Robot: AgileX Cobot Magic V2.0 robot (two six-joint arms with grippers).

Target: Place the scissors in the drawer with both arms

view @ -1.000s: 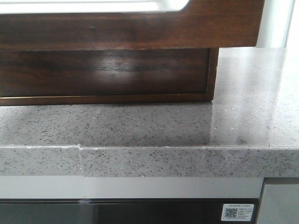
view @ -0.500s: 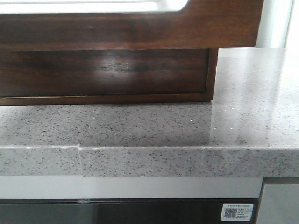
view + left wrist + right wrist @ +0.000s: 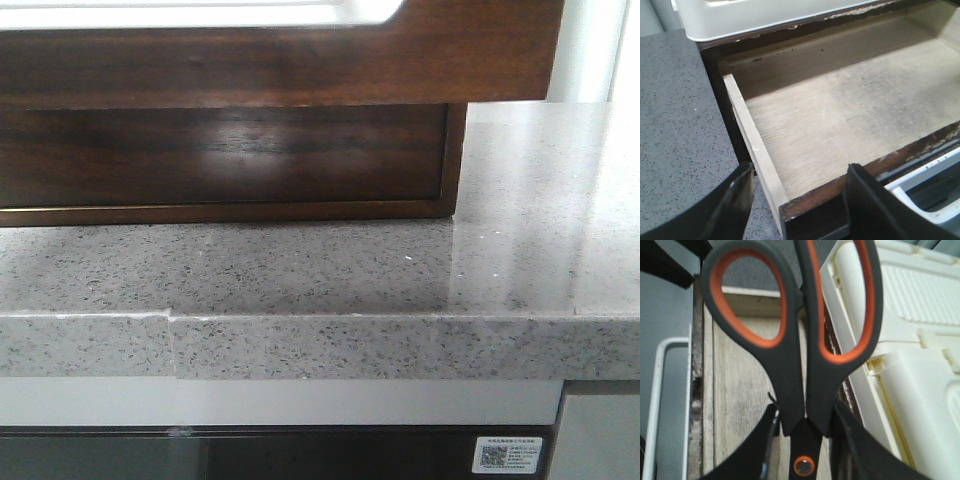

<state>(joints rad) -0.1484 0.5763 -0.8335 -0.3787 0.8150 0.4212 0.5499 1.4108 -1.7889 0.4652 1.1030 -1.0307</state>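
The scissors are still above the pale drawer bottom and would fall if the robot's right gripper opened now, so it needs to lower them farther in before it releases them.
The drawer shows in the front view as a wide, glossy dark brown front with a white area along its top edge, pulled out over the counter. In the left wrist view it stands open with a bare pale wood floor. My left gripper is open, its fingers either side of the drawer's front corner. The scissors, black with orange-lined handle loops, are held near their pivot by my right gripper, which is shut on them above the drawer floor. Neither gripper shows in the front view.
A grey speckled stone counter runs under the drawer and beside it. A cream plastic unit lies along one side of the drawer. A white rounded rim sits at the drawer's front.
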